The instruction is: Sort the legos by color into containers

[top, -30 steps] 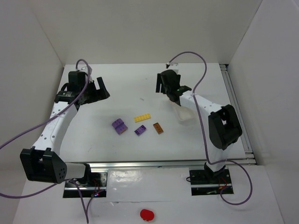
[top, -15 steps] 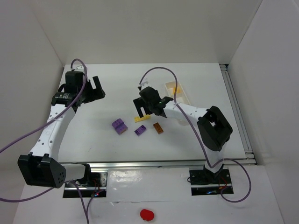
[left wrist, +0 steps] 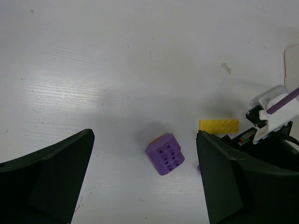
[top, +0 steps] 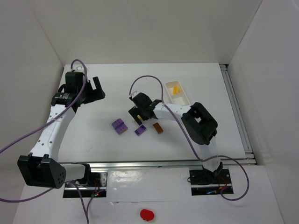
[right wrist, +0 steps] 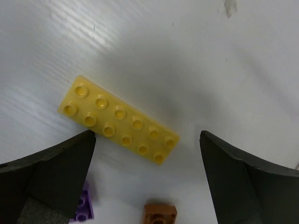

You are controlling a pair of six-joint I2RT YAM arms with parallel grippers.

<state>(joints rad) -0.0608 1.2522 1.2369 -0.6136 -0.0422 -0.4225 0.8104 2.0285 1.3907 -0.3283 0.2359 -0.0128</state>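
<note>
The yellow lego [right wrist: 119, 120] slants across the fingers with one end [right wrist: 71, 99] past one, so it is too early to close. My right gripper should move about 4 cm outward first.
My right gripper [top: 140, 113] is open and hangs low over a flat yellow lego [right wrist: 119, 120], which lies on the table between its fingers [right wrist: 51, 172]. The gripper hides this lego in the top view. An orange-brown lego [top: 159, 128] and a small purple lego [top: 140, 130] lie just in front of it. A bigger purple lego [top: 119, 126] lies further left and also shows in the left wrist view [left wrist: 164, 154]. The white tray [top: 183, 99] at the back right holds a yellow lego [top: 176, 89]. My left gripper [top: 91, 88] is open and empty at the back left.
White walls close in the table on the left, back and right. A metal rail [top: 236, 107] runs along the table's right edge. The right arm's purple cable [top: 149, 79] loops above the middle of the table.
My right gripper has swung from the back near the tray down and left to over the flat yellow lego. The tray and its yellow lego are now uncovered. My left arm barely moved.
</note>
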